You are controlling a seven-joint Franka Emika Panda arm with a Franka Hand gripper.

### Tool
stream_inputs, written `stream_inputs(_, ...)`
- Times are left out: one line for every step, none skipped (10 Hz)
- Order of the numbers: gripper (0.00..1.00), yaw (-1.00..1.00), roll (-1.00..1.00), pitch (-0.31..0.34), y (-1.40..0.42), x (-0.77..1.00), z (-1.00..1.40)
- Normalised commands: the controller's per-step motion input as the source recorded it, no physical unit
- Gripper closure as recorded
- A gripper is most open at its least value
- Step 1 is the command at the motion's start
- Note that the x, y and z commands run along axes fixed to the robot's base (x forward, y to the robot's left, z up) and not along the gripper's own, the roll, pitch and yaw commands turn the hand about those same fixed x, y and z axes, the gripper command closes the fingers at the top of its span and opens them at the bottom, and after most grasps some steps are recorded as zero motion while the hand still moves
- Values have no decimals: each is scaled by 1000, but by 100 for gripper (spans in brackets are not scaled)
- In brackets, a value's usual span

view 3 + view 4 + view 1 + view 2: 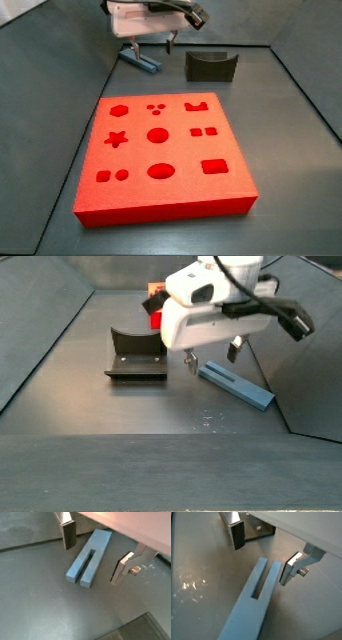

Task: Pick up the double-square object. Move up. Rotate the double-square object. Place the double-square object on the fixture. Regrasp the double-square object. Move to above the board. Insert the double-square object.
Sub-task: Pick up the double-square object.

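The robot's gripper next needs to grab the double-square object by its slotted end, across the two prongs, so that it can lift the object and rotate it.
The double-square object (90, 559) is a slim blue-grey bar with a slot cut in from one end, lying flat on the dark floor. In both wrist views my gripper (95, 554) is open, with one silver finger on each side of the bar (252, 599) and a clear gap on both sides. Both side views place the gripper (214, 356) low over the bar (238, 384), near one of its ends. The fixture (210, 66), a dark notched block, stands beside the bar (139, 60). The red board (160, 150) with its shaped recesses lies nearer the front.
Sloped grey walls enclose the floor on each side (54, 70). The fixture (134, 356) sits a short way from my gripper (151, 47). A strip of the red board (155, 318) shows behind the arm. The bar lies close to one wall (301, 376).
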Motion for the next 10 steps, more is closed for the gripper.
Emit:
stream_inputs(0, 117, 63, -17, 0, -54, -563)
stream_inputs(0, 74, 67, 0, 0, -9, -534)
stream_inputs(0, 46, 30, 0, 0, 0, -469)
stream_inputs(0, 0, -113, -64, 0, -20, -129)
stream_inputs(0, 0, -20, 0, 0, 0, 0)
stream_inputs(100, 0, 0, 0, 0, 0, 0)
stream_inputs(100, 0, 0, 0, 0, 0, 0)
stream_inputs(100, 0, 0, 0, 0, 0, 0)
stream_inputs(100, 0, 0, 0, 0, 0, 0)
stream_inputs(100, 0, 0, 0, 0, 0, 0)
